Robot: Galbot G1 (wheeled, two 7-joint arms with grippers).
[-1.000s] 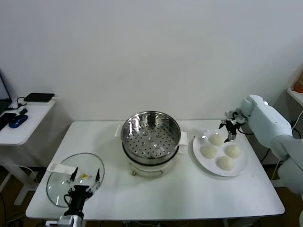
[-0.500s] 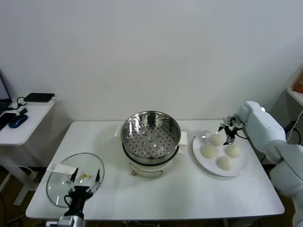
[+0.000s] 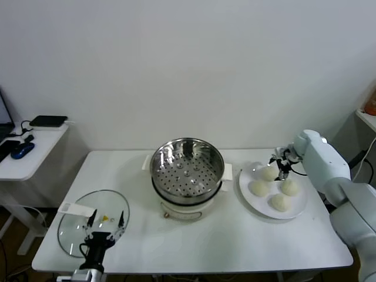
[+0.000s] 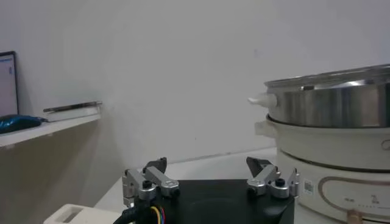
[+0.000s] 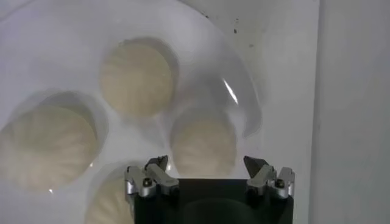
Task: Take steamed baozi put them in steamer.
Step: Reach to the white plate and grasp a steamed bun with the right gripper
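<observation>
My right gripper next needs to grab the far baozi across its sides, its bottom free, to put it in the steamer (image 3: 187, 170).
Four cream-white baozi lie on a round white plate (image 3: 296, 210) at the table's right: one far (image 3: 269, 173), one left (image 3: 258, 188), one right (image 3: 288, 187), one near (image 3: 280, 202). My right gripper (image 3: 281, 164) hovers just above the far baozi, open and empty. In the right wrist view the fingertips (image 5: 206, 164) straddle that baozi (image 5: 203, 146) without touching it, and other baozi (image 5: 137, 76) lie beyond. The shiny perforated steamer (image 3: 187, 170) sits empty on its white pot base at the table's centre. My left gripper (image 3: 106, 221) is parked open at the front left.
A flat glass lid (image 3: 73, 232) lies at the front left under the left gripper. The steamer's steel wall (image 4: 332, 100) shows in the left wrist view. A white side table (image 3: 29, 155) with dark devices stands at the far left. The wall is behind.
My right gripper has moved slightly left and down, closer over the far baozi on the plate. The left arm has not moved.
</observation>
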